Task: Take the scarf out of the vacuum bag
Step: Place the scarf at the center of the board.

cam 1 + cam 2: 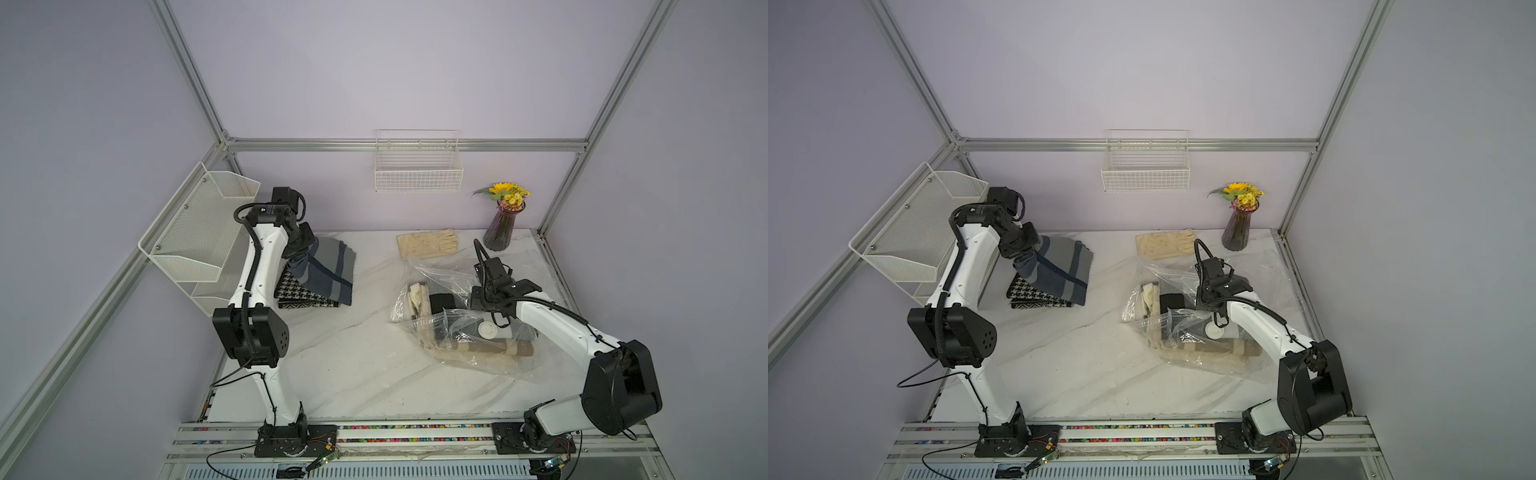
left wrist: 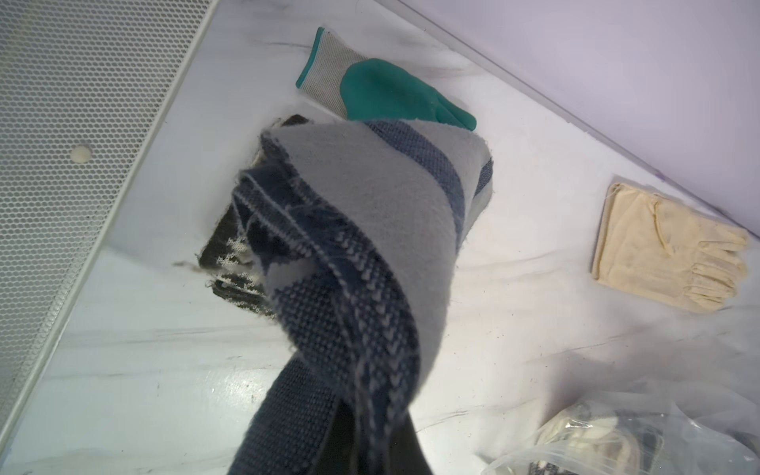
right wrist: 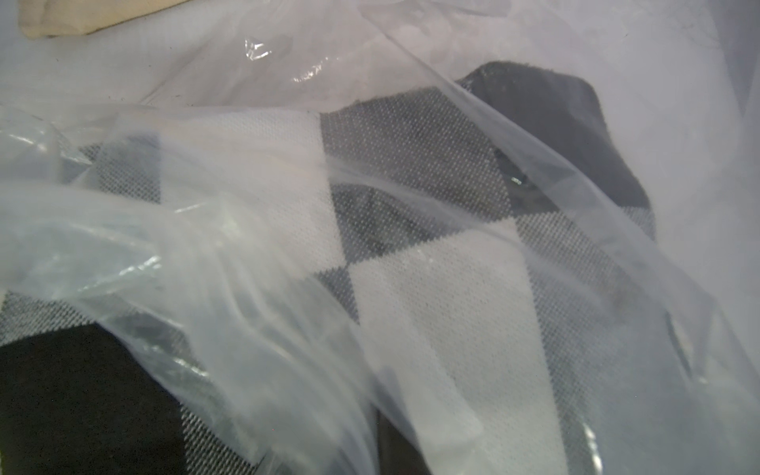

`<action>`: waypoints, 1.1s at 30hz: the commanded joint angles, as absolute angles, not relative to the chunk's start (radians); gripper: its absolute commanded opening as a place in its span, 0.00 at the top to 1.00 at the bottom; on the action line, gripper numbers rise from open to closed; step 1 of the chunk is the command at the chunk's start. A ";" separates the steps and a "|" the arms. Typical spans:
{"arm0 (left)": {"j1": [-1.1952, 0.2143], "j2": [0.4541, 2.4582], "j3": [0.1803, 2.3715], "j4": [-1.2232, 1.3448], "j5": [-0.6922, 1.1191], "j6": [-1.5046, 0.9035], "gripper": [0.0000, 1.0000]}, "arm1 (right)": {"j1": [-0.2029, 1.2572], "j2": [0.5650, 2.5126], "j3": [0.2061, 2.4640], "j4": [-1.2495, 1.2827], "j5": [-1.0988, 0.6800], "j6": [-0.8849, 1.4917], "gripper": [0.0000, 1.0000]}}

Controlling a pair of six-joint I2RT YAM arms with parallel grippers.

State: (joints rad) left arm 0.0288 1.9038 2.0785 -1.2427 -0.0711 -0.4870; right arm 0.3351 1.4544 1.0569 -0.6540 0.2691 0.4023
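Note:
I need to move the grey scarf [image 1: 326, 265] about 8 cm toward the white mesh shelf on the left and lower it about 3 cm before my left gripper lets go of it, because the end I hold is still raised and bunched up, and the left side of the houndstooth scarf [image 1: 301, 297] is still uncovered.
A grey scarf with navy stripes [image 1: 330, 270] [image 1: 1065, 272] [image 2: 370, 197] hangs from my left gripper [image 1: 302, 258] [image 1: 1026, 259] [image 2: 370, 452], which is shut on its upper end at the back left. The scarf's lower end drapes onto a folded houndstooth scarf [image 1: 301, 297]. The clear crinkly vacuum bag [image 1: 457, 345] [image 1: 1187, 353] [image 3: 246, 267] lies at the right, its white valve cap [image 1: 487, 331] facing up. It holds a grey, white and black checked cloth [image 3: 432, 164] and cream fabric. My right gripper [image 1: 476, 302] [image 1: 1202, 302] [image 3: 386, 452] is shut on the bag's film.
Cream gloves [image 1: 428, 244] lie at the back, next to a purple vase of yellow flowers [image 1: 503, 228]. A green-palmed glove [image 2: 390, 94] lies behind the houndstooth scarf. A white mesh shelf [image 1: 199, 241] hangs on the left wall and a wire basket [image 1: 417, 170] on the back wall.

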 commanded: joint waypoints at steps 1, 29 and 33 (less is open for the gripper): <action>0.038 1.846 2.080 -1.211 -0.121 -0.449 1.00 | 0.323 1.460 1.047 -0.669 0.273 0.394 0.95; 0.060 1.953 2.064 -1.216 -0.560 -0.222 1.00 | 0.323 1.484 1.043 -0.651 0.227 0.401 0.96; 0.060 1.983 2.065 -1.219 -0.604 -0.224 1.00 | 0.322 1.485 1.046 -0.653 0.223 0.402 0.96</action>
State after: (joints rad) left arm 0.0521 1.9858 2.0571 -1.2430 -0.5106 -0.2382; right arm 0.3302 1.4689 1.0569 -0.6441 0.2295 0.4026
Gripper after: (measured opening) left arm 0.068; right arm 0.048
